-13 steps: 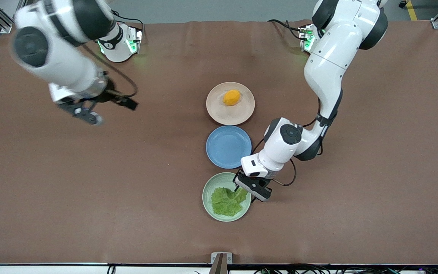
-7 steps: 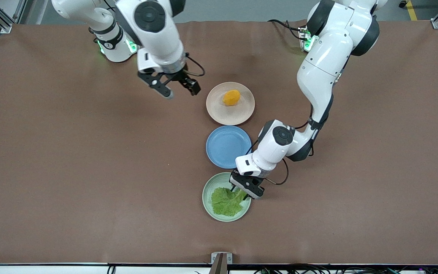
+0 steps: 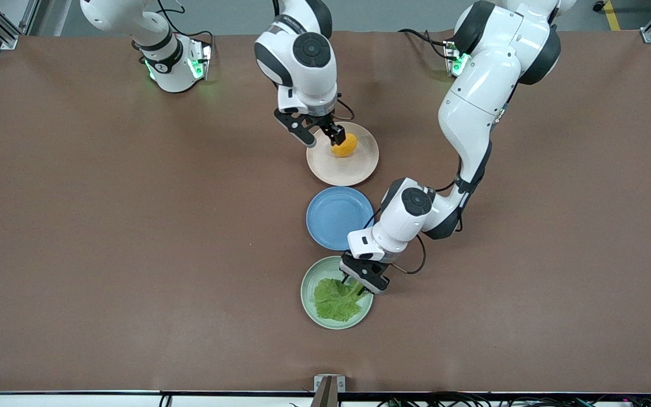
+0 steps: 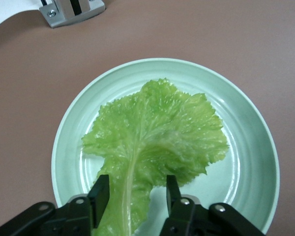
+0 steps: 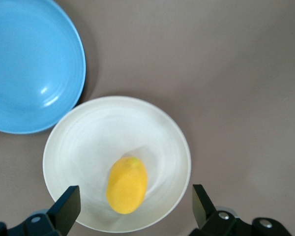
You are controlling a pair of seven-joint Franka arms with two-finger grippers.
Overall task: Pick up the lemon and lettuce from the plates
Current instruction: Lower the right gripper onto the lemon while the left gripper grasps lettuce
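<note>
The lemon (image 3: 345,145) needs to be picked from its plate, so my right gripper needs to grab it by its rounded middle next.
The lemon (image 3: 345,145) lies on the beige-pink plate (image 3: 331,169). My right gripper (image 3: 324,137) is open well above that plate's rim, beside the lemon. In the right wrist view the lemon (image 5: 127,185) lies on the plate (image 5: 88,142) between my wide-open fingers (image 5: 69,204). The lettuce (image 3: 337,299) lies on the mint green plate (image 3: 309,282). My left gripper (image 3: 359,286) is low over the leaf's stem end. In the left wrist view the gripper (image 4: 136,194) is open with the pale stem of the lettuce (image 4: 157,142) between its fingers, on the plate (image 4: 246,162).
A bare blue plate (image 3: 339,218) sits between the two plates; it also shows in the right wrist view (image 5: 29,64). A metal bracket (image 3: 328,384) sits at the table edge nearest the front camera, also in the left wrist view (image 4: 71,10).
My right arm has swung in from its own end of the table to the beige-pink plate and lemon. My left gripper has shifted slightly onto the lettuce stem.
</note>
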